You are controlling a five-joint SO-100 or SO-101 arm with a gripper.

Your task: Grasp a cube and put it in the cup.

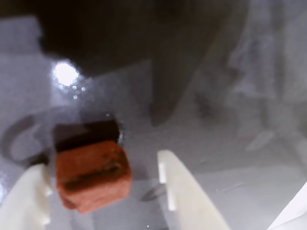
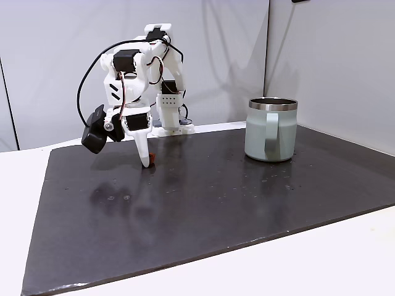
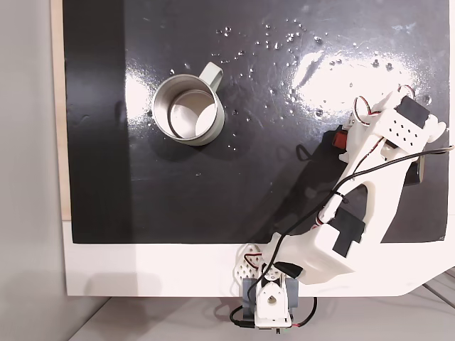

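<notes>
The robot needs to put the rust-orange cube in the cup, so its gripper should next grab the cube's opposite sides beside the cube's grooved side (image 1: 93, 178).
In the wrist view the rust-orange cube (image 1: 93, 176) lies on the dark glossy mat between my two white fingers. It sits close against the left finger (image 1: 29, 196), with a clear gap to the right finger (image 1: 180, 187). My gripper (image 1: 98, 165) is open around it. In a fixed view the gripper (image 2: 147, 162) points straight down with its tips at the mat, and the cube (image 2: 152, 160) peeks out beside them. The pale mint-green cup (image 2: 270, 132) stands upright well to the right of it. From above, the cup (image 3: 158, 106) is at the upper left and the cube (image 3: 339, 133) shows beside the wrist.
The black mat (image 2: 216, 197) covers most of the white table. The arm's base (image 2: 170, 117) stands at the mat's far edge. White table edge (image 3: 142, 270) borders the mat near the base. Bright light glare lies on the mat.
</notes>
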